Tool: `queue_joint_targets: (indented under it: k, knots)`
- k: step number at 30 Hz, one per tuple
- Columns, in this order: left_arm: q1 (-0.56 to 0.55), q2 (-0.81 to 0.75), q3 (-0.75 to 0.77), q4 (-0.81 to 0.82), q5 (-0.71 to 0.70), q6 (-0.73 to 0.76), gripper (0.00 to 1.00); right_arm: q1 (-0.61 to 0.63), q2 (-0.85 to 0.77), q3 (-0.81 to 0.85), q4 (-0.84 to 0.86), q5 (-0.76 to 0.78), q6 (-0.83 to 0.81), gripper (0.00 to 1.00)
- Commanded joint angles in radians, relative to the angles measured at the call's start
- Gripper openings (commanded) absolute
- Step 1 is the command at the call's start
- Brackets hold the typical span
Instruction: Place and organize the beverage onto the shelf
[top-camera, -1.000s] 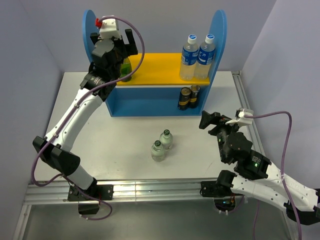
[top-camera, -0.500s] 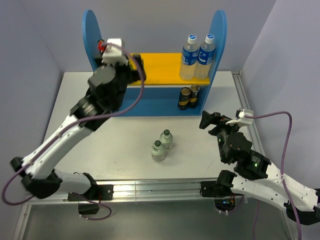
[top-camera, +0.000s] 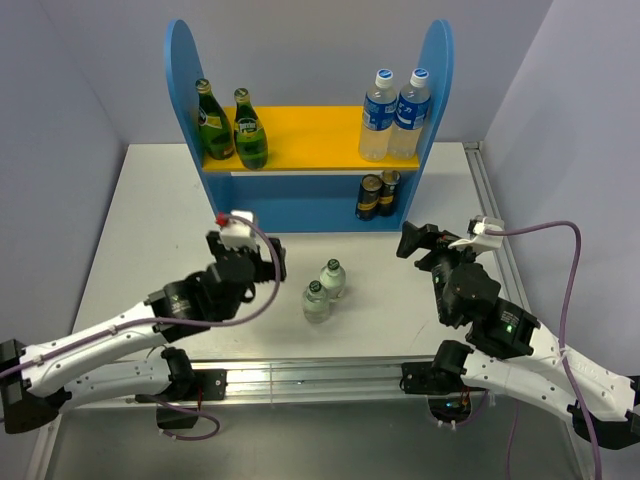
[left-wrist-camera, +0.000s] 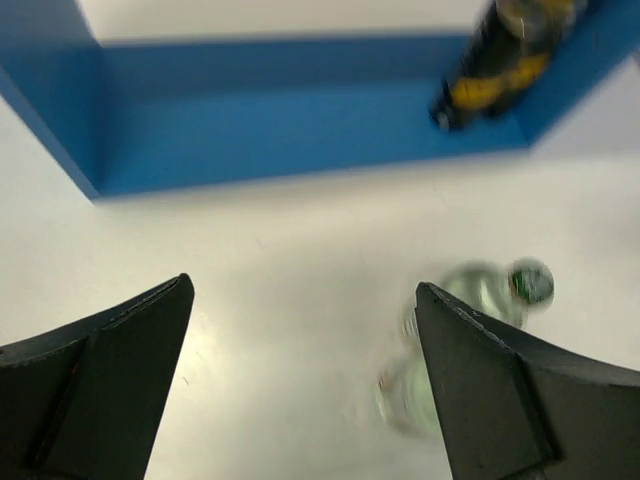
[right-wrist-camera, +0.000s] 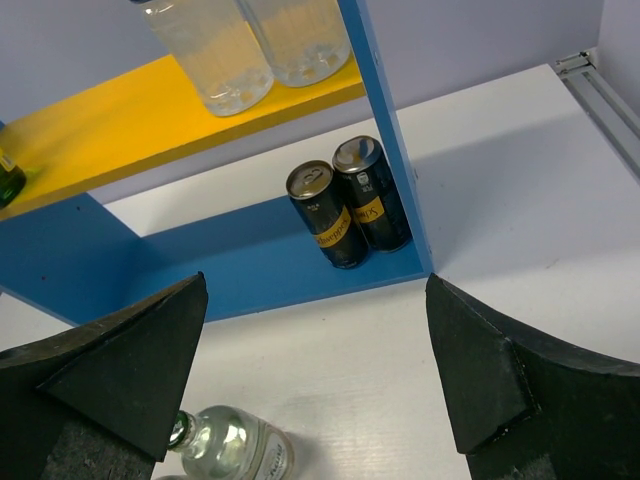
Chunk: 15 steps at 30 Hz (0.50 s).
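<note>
My left gripper is to grab the nearer small bottle next, by its green cap (top-camera: 315, 287). The bottle's base then stays free to stand on the shelf (top-camera: 300, 210).
The shelf (top-camera: 300, 210) stands at the back of the table. Its yellow upper board (top-camera: 310, 135) carries two green bottles (top-camera: 232, 125) on the left and two clear blue-capped water bottles (top-camera: 395, 115) on the right. Two dark cans (top-camera: 378, 195) stand on its lower level, right. On the table are two small clear green-capped bottles (top-camera: 325, 290), blurred in the left wrist view (left-wrist-camera: 490, 290). My left gripper (top-camera: 247, 258) (left-wrist-camera: 303, 290) hangs open just left of them, holding nothing. Open and empty too, my right gripper (top-camera: 430, 243) (right-wrist-camera: 315, 280) faces the cans (right-wrist-camera: 350, 205).
A metal rail (top-camera: 300, 380) runs along the near table edge by the arm bases. Another rail (top-camera: 490, 200) borders the right side. Purple-grey walls close in the back and both sides. One small bottle (right-wrist-camera: 225, 445) lies low between the right gripper's fingers in its wrist view.
My left arm has drawn back from the shelf's upper left and dropped low over the table beside the small bottles. Both green bottles now show uncovered. The right arm has not moved.
</note>
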<state>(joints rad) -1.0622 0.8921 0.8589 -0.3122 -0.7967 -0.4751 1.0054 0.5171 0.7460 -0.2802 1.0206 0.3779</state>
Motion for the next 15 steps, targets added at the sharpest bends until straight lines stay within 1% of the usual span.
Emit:
queue_joint_targets:
  k: [1,2,5,8,11,15]
  knots:
    - [-0.093,-0.018,-0.082,0.068,0.022,-0.14,0.99,0.002,0.008,0.004,0.009,0.029,0.018,0.96]
    - [-0.138,-0.013,-0.113,0.082,0.019,-0.149,0.99,0.002,0.008,0.007,0.0,0.032,0.019,0.96]
    - [-0.215,0.016,-0.142,0.114,0.01,-0.18,0.99,0.004,0.006,0.009,-0.005,0.032,0.021,0.96]
    - [-0.264,0.068,-0.143,0.131,0.002,-0.198,0.99,0.004,0.001,0.006,-0.001,0.03,0.018,0.96]
    - [-0.295,0.129,-0.139,0.174,0.013,-0.197,0.99,0.002,0.009,0.01,-0.004,0.03,0.019,0.96]
    - [-0.301,0.197,-0.127,0.216,0.037,-0.192,0.99,0.004,0.009,0.01,-0.005,0.032,0.018,0.96]
